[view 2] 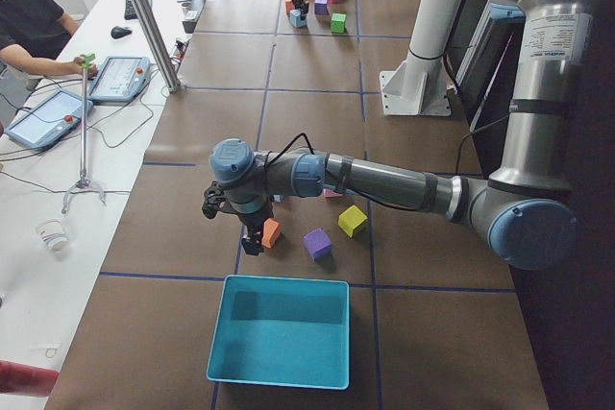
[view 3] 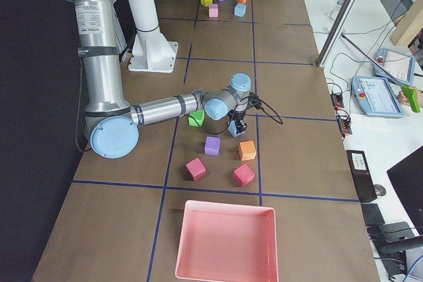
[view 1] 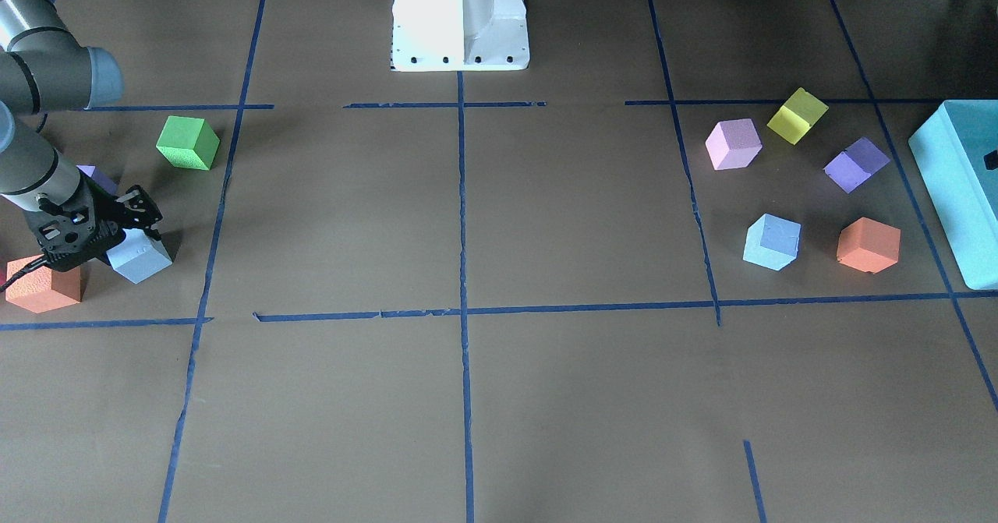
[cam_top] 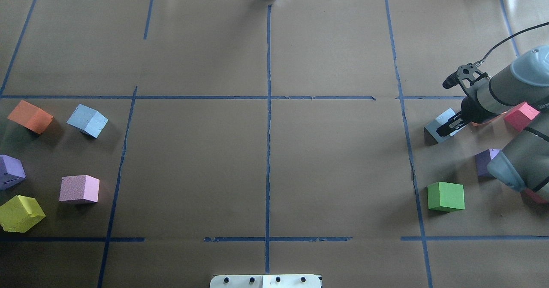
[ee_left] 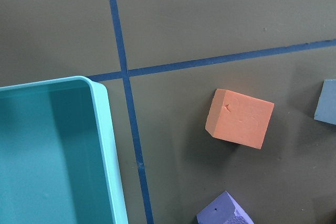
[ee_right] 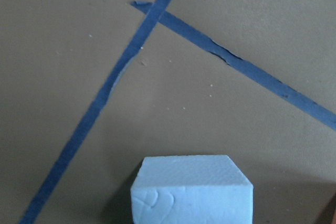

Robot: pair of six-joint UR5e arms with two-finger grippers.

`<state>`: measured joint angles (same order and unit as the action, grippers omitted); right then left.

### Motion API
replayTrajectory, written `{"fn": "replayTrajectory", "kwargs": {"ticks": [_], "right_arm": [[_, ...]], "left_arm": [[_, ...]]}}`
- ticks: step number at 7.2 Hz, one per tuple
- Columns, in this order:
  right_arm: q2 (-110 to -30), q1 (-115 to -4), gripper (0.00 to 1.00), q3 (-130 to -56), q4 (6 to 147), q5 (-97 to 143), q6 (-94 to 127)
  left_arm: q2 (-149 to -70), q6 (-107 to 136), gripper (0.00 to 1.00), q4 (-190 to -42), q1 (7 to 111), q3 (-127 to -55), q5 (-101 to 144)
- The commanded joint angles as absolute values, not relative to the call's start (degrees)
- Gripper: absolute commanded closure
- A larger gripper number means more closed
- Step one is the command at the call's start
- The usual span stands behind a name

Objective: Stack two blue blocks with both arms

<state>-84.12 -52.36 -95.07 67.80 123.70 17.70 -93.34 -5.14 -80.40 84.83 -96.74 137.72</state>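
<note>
My right gripper should next carry the pale blue block it holds to the middle of the table and set it down there, so that the two blue blocks can get stacked.
One pale blue block [cam_top: 434, 128] sits on the table at the overhead view's right, also in the front view [view 1: 140, 258] and low in the right wrist view [ee_right: 191, 190]. My right gripper [cam_top: 448, 127] is down at its top, jaws closed on either side of it [view 1: 144, 219]. The other blue block [cam_top: 88, 120] sits free on the far left, also in the front view [view 1: 772, 242] and at the left wrist view's edge [ee_left: 326, 103]. My left gripper [view 2: 252, 240] shows in the exterior left view, hovering beside an orange cube [view 2: 271, 232], and its tip at the front view's right edge; I cannot tell if it is open.
Around the right gripper are green [cam_top: 446, 196], purple [cam_top: 484, 161], red [cam_top: 521, 115] and orange [view 1: 43, 285] cubes. By the left block lie orange [cam_top: 30, 116], purple [cam_top: 10, 172], pink [cam_top: 79, 189] and yellow [cam_top: 21, 213] cubes, with the turquoise box [view 1: 959, 188] beyond. A pink tray [view 3: 225, 242] sits at the right end.
</note>
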Motion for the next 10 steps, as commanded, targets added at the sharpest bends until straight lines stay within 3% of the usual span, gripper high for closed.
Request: {"fn": "replayTrajectory", "kwargs": {"ticks": [1, 4, 6, 10], "right_arm": [[-76.35, -50.99, 0.98, -99.03, 74.74, 126.37, 30.93], [-58.51, -35.21, 0.97, -97.22, 78.31, 115.21, 64.93], [-44.11, -31.83, 0.95, -85.32, 80.66, 112.85, 77.99], [-39.46, -28.66, 0.93, -78.67, 84.20, 108.98, 78.31]], "left_arm": [[-92.99, -5.27, 0.00, -82.60, 84.90, -96.59, 140.17], [-93.07, -5.36, 0.00, -83.67, 84.90, -96.16, 140.54], [-93.16, -5.36, 0.00, -83.67, 84.81, -96.68, 140.54], [-93.25, -5.10, 0.00, -83.76, 84.81, -96.68, 142.03]]}}
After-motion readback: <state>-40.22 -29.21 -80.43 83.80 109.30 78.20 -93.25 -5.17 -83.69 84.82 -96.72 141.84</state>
